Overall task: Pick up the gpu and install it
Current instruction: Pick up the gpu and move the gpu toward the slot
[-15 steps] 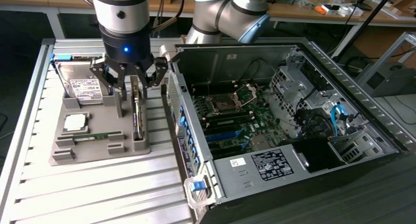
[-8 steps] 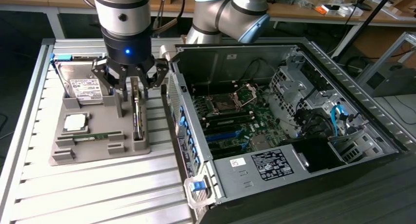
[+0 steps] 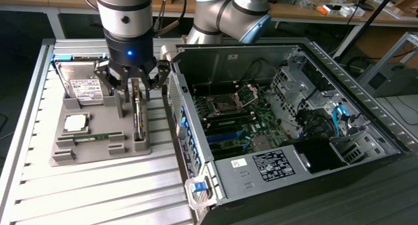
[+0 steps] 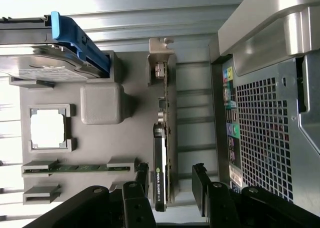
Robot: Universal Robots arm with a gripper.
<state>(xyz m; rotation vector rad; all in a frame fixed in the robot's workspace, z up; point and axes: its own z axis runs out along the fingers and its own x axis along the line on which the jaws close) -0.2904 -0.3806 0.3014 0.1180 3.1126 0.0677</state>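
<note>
My gripper's fingers end above the GPU's upper edge [image 3: 136, 112], so they would miss the GPU if they closed now. My gripper needs to go lower before it closes on the GPU.
The gpu [image 3: 138, 116] stands on edge in a slot of the grey holder tray [image 3: 98, 151], its black face upright and its silvery end bracket [image 4: 161, 63] at the far end. My gripper [image 3: 135, 89] hangs right over it, open, with one finger on each side of the card. In the wrist view the gpu [image 4: 160, 158] runs between the two black fingertips [image 4: 142, 174] and sits nearer one of them. My gripper [image 4: 171, 180] is not touching the card.
The tray also holds a silver hard drive [image 3: 81, 85] with a blue clip, a CPU [image 3: 75, 122] and a green RAM stick [image 3: 91, 136]. The open computer case [image 3: 365, 112] lies close beside the tray, with its motherboard [image 3: 235, 122] exposed. The case's perforated back [image 4: 265, 123] faces the card.
</note>
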